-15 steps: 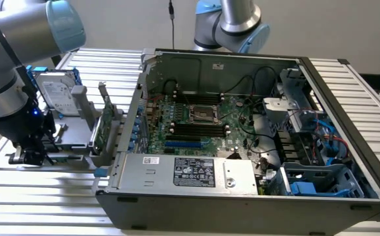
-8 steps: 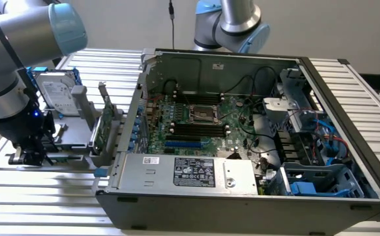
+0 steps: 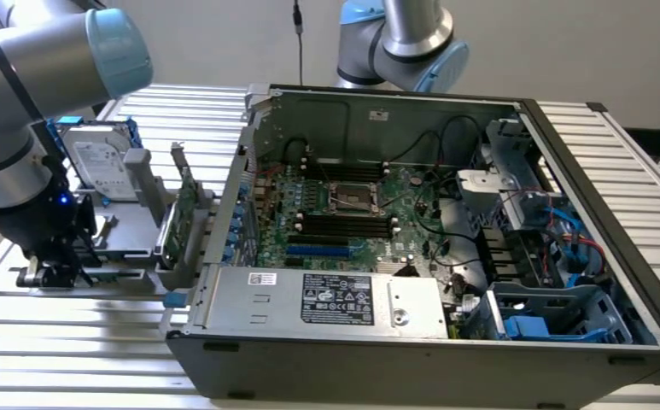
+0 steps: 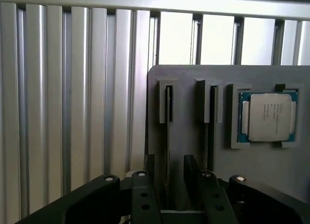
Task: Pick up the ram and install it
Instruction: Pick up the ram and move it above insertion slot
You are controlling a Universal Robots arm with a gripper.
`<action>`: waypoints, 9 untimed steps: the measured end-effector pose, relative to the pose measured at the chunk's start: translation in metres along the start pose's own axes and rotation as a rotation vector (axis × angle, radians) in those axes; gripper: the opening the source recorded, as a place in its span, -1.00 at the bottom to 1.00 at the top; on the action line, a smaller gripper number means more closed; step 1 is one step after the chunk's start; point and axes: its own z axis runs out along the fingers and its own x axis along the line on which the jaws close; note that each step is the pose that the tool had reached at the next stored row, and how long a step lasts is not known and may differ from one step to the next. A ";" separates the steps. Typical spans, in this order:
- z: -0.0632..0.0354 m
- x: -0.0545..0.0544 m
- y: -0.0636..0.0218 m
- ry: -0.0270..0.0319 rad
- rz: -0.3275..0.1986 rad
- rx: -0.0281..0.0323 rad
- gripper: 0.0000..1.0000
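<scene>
The holder's slotted post wraps the end of the ram (image 4: 168,118). Both sides of the ram are open at its bare middle (image 4: 167,170), so my gripper needs to grab the ram across there next.
In the wrist view the ram (image 4: 168,118) shows edge-on as a thin dark strip standing in a slot of the grey holder plate (image 4: 189,137). My gripper (image 4: 169,168) is open and straddles it. One black finger (image 4: 149,183) sits close against one side of the stick, and the other stands a little off the opposite side. In the exterior view the gripper (image 3: 56,272) is low over the holder at the exterior view's left, outside the computer case. The motherboard's black memory slots (image 3: 343,226) lie inside the open case.
A processor chip (image 4: 269,116) rests in a pocket of the holder, past a second slot (image 4: 211,105). A silver hard drive with blue rails (image 3: 96,161) and a green expansion card (image 3: 182,213) stand between my arm and the case wall (image 3: 230,201). Slatted aluminium table (image 3: 67,350).
</scene>
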 end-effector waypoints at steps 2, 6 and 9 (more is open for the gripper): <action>0.0004 0.000 0.0000 -0.0002 0.002 0.0001 -0.45; 0.0011 0.000 -0.0007 -0.0004 0.011 -0.0005 -0.58; 0.0013 0.000 -0.0011 -0.0006 0.022 -0.0020 -0.58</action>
